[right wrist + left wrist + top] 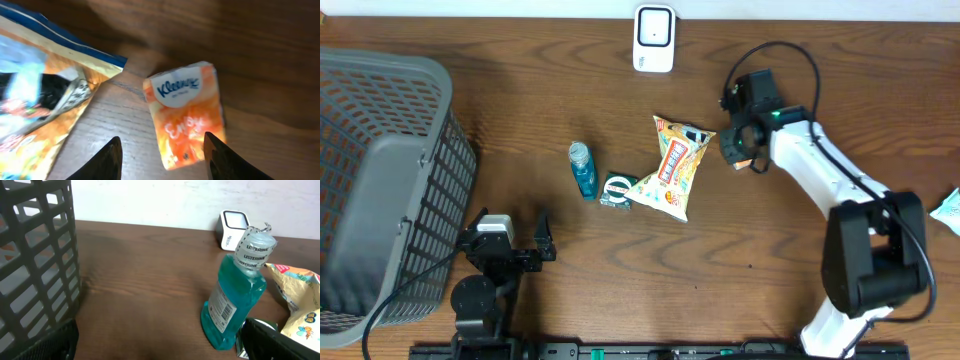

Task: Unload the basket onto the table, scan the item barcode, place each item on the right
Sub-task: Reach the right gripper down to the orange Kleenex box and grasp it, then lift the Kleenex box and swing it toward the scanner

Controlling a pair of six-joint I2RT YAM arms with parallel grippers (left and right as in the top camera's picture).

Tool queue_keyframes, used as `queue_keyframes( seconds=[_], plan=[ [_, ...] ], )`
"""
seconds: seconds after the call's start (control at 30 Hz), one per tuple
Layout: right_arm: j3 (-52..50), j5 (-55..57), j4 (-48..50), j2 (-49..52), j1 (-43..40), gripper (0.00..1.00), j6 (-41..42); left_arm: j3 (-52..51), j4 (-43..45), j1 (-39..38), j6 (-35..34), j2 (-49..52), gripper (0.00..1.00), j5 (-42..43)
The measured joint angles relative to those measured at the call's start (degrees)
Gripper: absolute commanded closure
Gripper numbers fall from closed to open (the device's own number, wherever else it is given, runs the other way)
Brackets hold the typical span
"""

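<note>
My right gripper grabs the orange Kleenex pack's end opposite its logo [744,164] next. The rest of the pack stays uncovered to show the pack's barcode to the scanner [653,38].
A white barcode scanner [653,38] stands at the table's far edge; the left wrist view shows the scanner [233,230] too. My right gripper [741,148] hovers right of a yellow snack bag [675,165]. In its wrist view, the right gripper [162,150] is open above an orange Kleenex tissue pack [185,112] lying flat on the wood, whose lower end sits between the fingertips. The snack bag [40,90] lies to the left. My left gripper [510,245] rests open near the front edge, its jaws [160,350] wide apart with nothing between them.
A blue mouthwash bottle [583,170] stands by a small green packet [616,190] left of the snack bag; the bottle [237,300] shows its barcode in the left wrist view. A grey basket [380,180] fills the left side. A teal packet [948,212] lies at the right edge.
</note>
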Motion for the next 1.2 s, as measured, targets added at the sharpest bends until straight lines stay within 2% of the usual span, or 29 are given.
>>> queue_keyframes(
  seconds=[0.13,0.2,0.27,0.37,0.6,0.8,0.93,1.07,1.2],
  plan=[
    [0.0,3.2,1.3,5.1,1.3,0.58,0.0,0.0,0.0,0.0,0.0,0.0,0.0,0.0],
    [0.6,5.8,1.6,6.3,1.9,0.65,0.3,0.0,0.0,0.0,0.0,0.0,0.0,0.0],
    [1.0,8.1,1.5,7.1,2.2,0.76,1.2,0.0,0.0,0.0,0.0,0.0,0.0,0.0],
    [2.0,10.6,0.7,7.8,2.3,0.99,3.6,0.0,0.0,0.0,0.0,0.0,0.0,0.0],
    [4.2,9.4,-4.3,8.1,2.0,0.99,8.3,0.0,0.0,0.0,0.0,0.0,0.0,0.0],
    [8.6,1.7,-23.7,8.3,1.8,0.98,16.5,0.0,0.0,0.0,0.0,0.0,0.0,0.0],
    [15.0,-9.0,-35.1,8.3,1.8,0.99,19.5,0.0,0.0,0.0,0.0,0.0,0.0,0.0],
    [19.4,-21.3,-41.0,7.8,1.7,0.99,13.6,0.0,0.0,0.0,0.0,0.0,0.0,0.0],
    [19.9,-38.6,-49.3,7.6,1.7,0.99,-2.7,0.0,0.0,0.0,0.0,0.0,0.0,0.0]
  ],
)
